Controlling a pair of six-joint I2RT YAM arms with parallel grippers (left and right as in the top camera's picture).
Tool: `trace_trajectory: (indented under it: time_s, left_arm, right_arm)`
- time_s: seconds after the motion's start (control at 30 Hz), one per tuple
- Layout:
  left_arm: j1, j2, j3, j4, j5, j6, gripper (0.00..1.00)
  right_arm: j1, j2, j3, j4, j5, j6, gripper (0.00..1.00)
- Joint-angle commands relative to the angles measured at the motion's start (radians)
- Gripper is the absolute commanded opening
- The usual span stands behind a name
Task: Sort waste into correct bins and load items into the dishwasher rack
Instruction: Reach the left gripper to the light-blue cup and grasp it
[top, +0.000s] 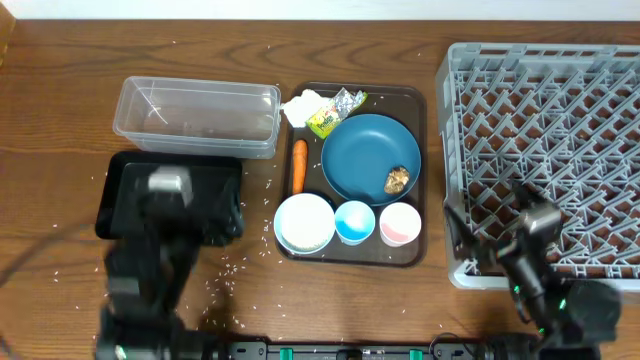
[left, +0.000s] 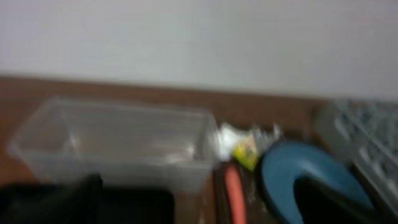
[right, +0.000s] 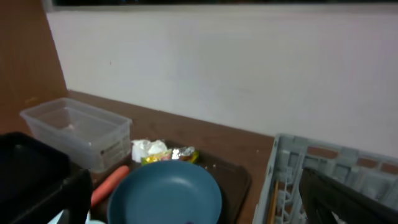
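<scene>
The left gripper grabs the light-blue cup by its rim beside the white bowl (top: 304, 222) next. The cup then goes to my right gripper with its body free.
On the brown serving tray (top: 415, 105) lie a crumpled white tissue (top: 303, 105), a green-and-silver foil wrapper (top: 335, 112) and an orange carrot (top: 299, 165). The tray also holds a dark-blue plate (top: 365, 150) with a brown food lump (top: 397, 180), a light-blue bowl of white rice (top: 304, 222), a light-blue cup (top: 354, 221) and a pink cup (top: 400, 223). The clear tub (top: 197, 117) and black tray (top: 215, 190) are to the left. Rice grains (top: 225, 270) dot the table. My left gripper (top: 172, 195) hovers over the black tray, open and empty. My right gripper (top: 535, 225) is over the grey rack's (top: 545, 120) front edge, open and empty.
The left wrist view is blurred; it shows the tub (left: 118, 143), carrot (left: 234, 193) and plate (left: 286, 174). The right wrist view shows the plate (right: 168, 193), tub (right: 78, 130), rack (right: 323, 168) and a white wall behind the table.
</scene>
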Motion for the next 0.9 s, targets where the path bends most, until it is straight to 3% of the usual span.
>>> trace_trajectory:
  time_s: [0.0,0.17,0.27,0.37,0.53,0.63,0.77,0.87]
  left_arm:
    - [0.004,0.231,0.245,-0.136,0.135,-0.002,0.98]
    - [-0.026,0.570,0.616,-0.403,0.158,-0.001,0.98]
    - [-0.058,0.705,0.758,-0.487,0.159,-0.002,0.98]
    - [-0.068,0.766,0.787,-0.481,0.259,-0.090,0.98]
    - [-0.116,0.831,0.787,-0.490,0.370,-0.095,0.98]
    - [-0.206,0.861,0.787,-0.581,0.309,-0.057,0.98]
    - [-0.362,0.908,0.785,-0.698,0.093,-0.054,0.99]
    - [-0.474,0.960,0.774,-0.723,0.014,-0.054,0.88]
  right_arm:
    - [0.008,0.191,0.174,-0.083,-0.015,0.023,0.99]
    - [0.008,0.519,0.518,-0.385,-0.046,0.023,0.99]
    - [0.008,0.709,0.729,-0.584,-0.045,-0.007,0.99]
    - [0.008,0.830,0.846,-0.667,-0.045,-0.041,0.99]
    - [0.007,0.940,0.890,-0.685,-0.045,-0.037,0.99]
    - [-0.003,0.952,0.890,-0.691,-0.049,-0.006,0.99]
    - [-0.024,0.950,0.890,-0.691,-0.048,0.009,0.99]
    - [-0.051,0.950,0.890,-0.695,-0.043,0.036,0.99]
